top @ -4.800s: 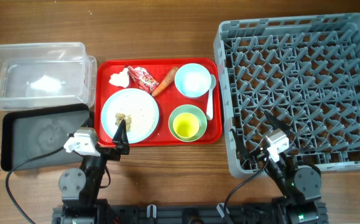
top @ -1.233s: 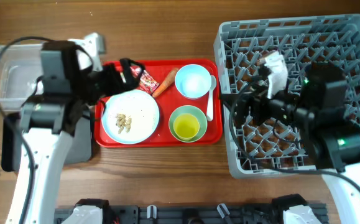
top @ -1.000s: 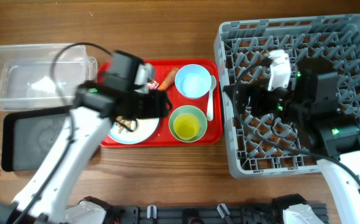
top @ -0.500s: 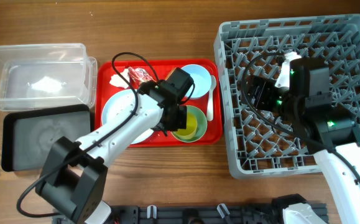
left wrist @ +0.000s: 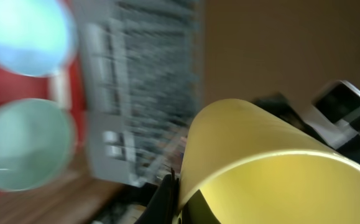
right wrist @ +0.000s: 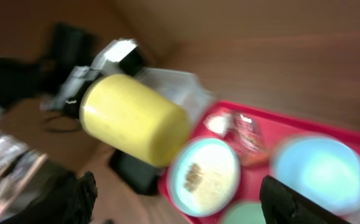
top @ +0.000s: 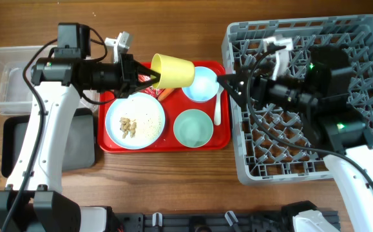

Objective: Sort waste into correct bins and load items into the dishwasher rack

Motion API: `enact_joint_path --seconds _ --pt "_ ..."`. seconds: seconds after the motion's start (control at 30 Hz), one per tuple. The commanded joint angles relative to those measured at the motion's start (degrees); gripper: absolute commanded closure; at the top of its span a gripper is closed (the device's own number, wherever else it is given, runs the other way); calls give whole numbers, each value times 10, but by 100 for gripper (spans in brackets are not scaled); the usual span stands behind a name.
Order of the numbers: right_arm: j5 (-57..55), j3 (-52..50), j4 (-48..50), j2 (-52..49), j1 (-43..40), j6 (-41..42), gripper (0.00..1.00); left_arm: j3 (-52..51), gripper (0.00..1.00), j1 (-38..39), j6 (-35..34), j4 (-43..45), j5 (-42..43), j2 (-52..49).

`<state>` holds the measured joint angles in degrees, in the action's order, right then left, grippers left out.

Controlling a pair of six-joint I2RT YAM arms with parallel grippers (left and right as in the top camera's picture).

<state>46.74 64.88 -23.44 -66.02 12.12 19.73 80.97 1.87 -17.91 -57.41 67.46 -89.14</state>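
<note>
The yellow-green cup's base (top: 190,74) stops short of my right gripper's fingers, so I need to move the cup toward them before my left gripper releases it.
My left gripper (top: 151,78) is shut on the rim of the yellow-green cup (top: 172,71), which hangs on its side above the red tray's far edge. In the left wrist view the cup (left wrist: 260,162) fills the lower right of the frame, its wall pinched at my gripper (left wrist: 176,198). My right gripper (top: 229,84) stands open between tray and dishwasher rack (top: 315,96), facing the cup (right wrist: 133,118). The light-blue plate (top: 134,120) carries rice and scraps (top: 128,126). The pale green bowl (top: 193,127), light-blue bowl (top: 202,85) and white spoon (top: 218,106) sit on the tray. Wrapper (right wrist: 245,134) and tissue (right wrist: 217,123) show blurred.
The flat red serving tray (top: 219,143) lies mid-table. A clear tub (top: 2,84) stands at the far left, with the black tray (top: 11,151) in front of it, partly under my left arm. A bit of carrot (top: 164,93) peeks out beneath the cup.
My left gripper has shut on the cup, lifted it out of the pale green bowl and swung it back and left. My right gripper has reached left off the rack toward the tray.
</note>
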Motion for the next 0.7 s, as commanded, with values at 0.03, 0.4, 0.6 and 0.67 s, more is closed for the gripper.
enact_joint_path --seconds 0.03,0.4,0.6,0.67 --pt "130 6 47 -39 31 13 14 4 96 13 17 0 153 1" --pt "224 6 216 -89 61 49 41 4 96 65 17 2 143 1" --pt "241 6 201 -89 61 57 25 4 96 66 9 31 139 1" --pt "240 6 197 -90 61 53 22 4 96 66 8 41 139 1"
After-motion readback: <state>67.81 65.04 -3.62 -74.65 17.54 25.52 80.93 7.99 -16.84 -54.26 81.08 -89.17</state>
